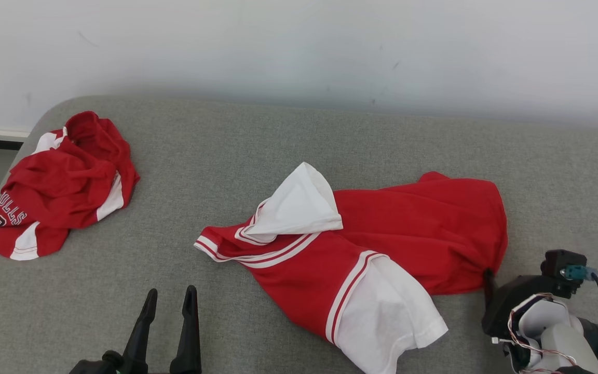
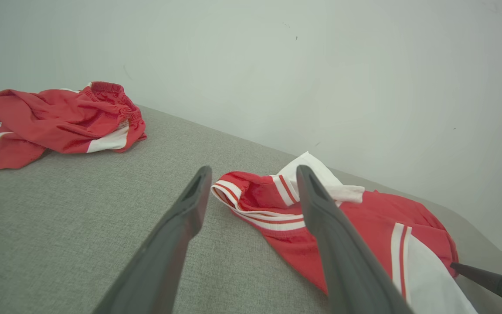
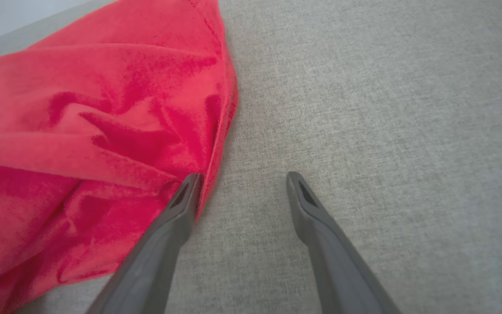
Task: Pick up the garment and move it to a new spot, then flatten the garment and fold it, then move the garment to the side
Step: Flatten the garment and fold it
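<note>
I will next pick up the red garment with my right gripper by its raised hem edge (image 1: 490,271), since the garment lies rumpled and slack (image 1: 415,234) across the surface.
The garment (image 1: 382,239), a red jersey with white sleeves and striped trim, lies rumpled in the middle of the grey padded surface (image 1: 236,156). My left gripper (image 1: 169,298) hovers open near the front edge, left of the striped neckline (image 2: 251,209) and apart from it. My right gripper (image 3: 242,176) is open at the garment's right-hand red edge (image 3: 103,131). Its left fingertip (image 3: 190,183) touches the cloth there, and the other fingertip is over bare surface. Nothing is gripped. One dark finger (image 1: 487,278) of it shows against the hem in the head view.
A second red and white garment (image 1: 60,182) with lettering lies crumpled at the far left corner. A pale wall (image 1: 299,47) runs behind the surface. Bare grey surface lies between the two garments and to the right of the jersey (image 3: 386,109).
</note>
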### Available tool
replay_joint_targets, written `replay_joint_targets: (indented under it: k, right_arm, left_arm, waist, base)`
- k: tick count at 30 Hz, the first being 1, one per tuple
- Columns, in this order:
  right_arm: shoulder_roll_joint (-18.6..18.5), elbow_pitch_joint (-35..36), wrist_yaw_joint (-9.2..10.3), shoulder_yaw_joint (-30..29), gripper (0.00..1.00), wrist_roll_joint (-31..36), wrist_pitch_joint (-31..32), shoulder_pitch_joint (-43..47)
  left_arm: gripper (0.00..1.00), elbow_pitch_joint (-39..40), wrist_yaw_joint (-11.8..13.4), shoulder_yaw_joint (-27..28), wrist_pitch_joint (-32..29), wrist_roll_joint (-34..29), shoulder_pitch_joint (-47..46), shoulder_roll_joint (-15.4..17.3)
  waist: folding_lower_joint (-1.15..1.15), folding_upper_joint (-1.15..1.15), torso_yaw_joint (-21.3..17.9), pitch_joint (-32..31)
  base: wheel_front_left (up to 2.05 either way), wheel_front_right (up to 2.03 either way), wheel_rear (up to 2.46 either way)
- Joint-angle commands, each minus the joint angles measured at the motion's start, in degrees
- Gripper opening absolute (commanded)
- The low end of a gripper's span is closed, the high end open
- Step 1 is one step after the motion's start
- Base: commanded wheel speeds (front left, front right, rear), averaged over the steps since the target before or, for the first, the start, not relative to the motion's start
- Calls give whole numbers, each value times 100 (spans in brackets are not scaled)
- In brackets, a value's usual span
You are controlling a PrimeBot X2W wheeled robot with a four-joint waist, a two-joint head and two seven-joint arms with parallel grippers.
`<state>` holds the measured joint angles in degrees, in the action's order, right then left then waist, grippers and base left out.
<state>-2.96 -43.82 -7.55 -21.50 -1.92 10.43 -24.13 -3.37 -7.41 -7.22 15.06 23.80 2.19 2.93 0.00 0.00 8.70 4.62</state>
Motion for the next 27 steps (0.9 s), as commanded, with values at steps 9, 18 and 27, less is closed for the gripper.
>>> replay_joint_targets:
  k: [9,18,27]
  right_arm:
    - [15,-416,13,381,0,-649,-169,-353]
    - [6,1094,12,1486,0,-3812,-194,-324]
    - [8,4666,5,913,0,-4519,1116,351]
  left_arm:
    - [100,-49,-9,-5,18,1,-55,-6]
    - [100,-10,-6,202,18,84,140,-5]
    - [100,68,75,170,18,216,247,-5]
  waist:
    - [0,0,84,4]
    - [0,0,-83,-229]
    - [0,0,-273,-429]
  base:
    - [0,0,0]
    - [0,0,0]
    - [0,0,0]
